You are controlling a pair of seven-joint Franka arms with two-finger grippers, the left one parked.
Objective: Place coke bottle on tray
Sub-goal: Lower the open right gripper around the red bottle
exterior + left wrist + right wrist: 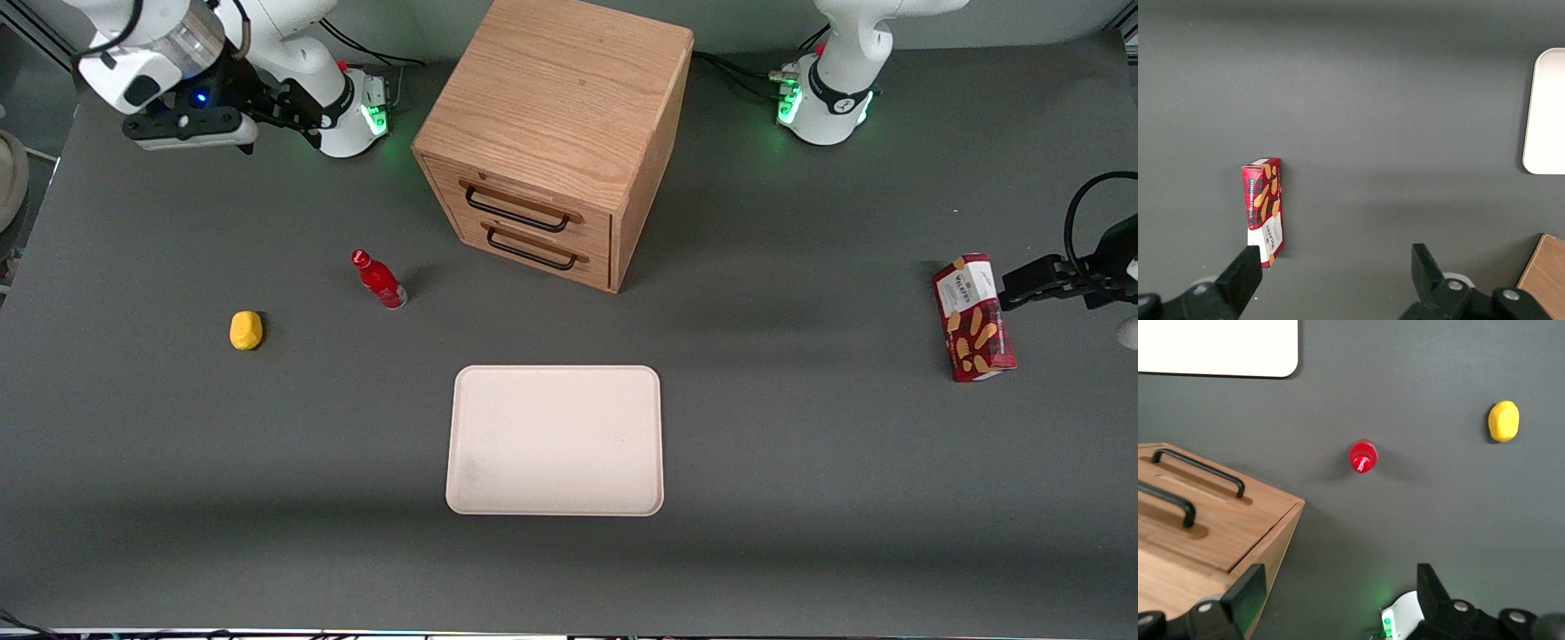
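Note:
The coke bottle will go on the tray [556,373], so my right gripper will next pick up the bottle by its red-capped upper part [363,262].
The coke bottle [380,281], small, red and red-capped, stands upright on the dark table, beside the wooden cabinet's drawer fronts. The right wrist view shows it from above [1363,456]. The tray [556,373], pale cream-pink and empty, lies nearer the front camera than the bottle; its corner shows in the right wrist view [1218,347]. My right gripper [280,111] hangs high above the table near its arm's base, farther from the front camera than the bottle. It is open and empty [1340,581], well apart from the bottle.
A wooden two-drawer cabinet [556,116] stands at the table's middle, drawers shut, close beside my gripper [1198,527]. A yellow lump [246,330] lies toward the working arm's end, also in the right wrist view [1503,421]. A red snack box [973,318] lies toward the parked arm's end.

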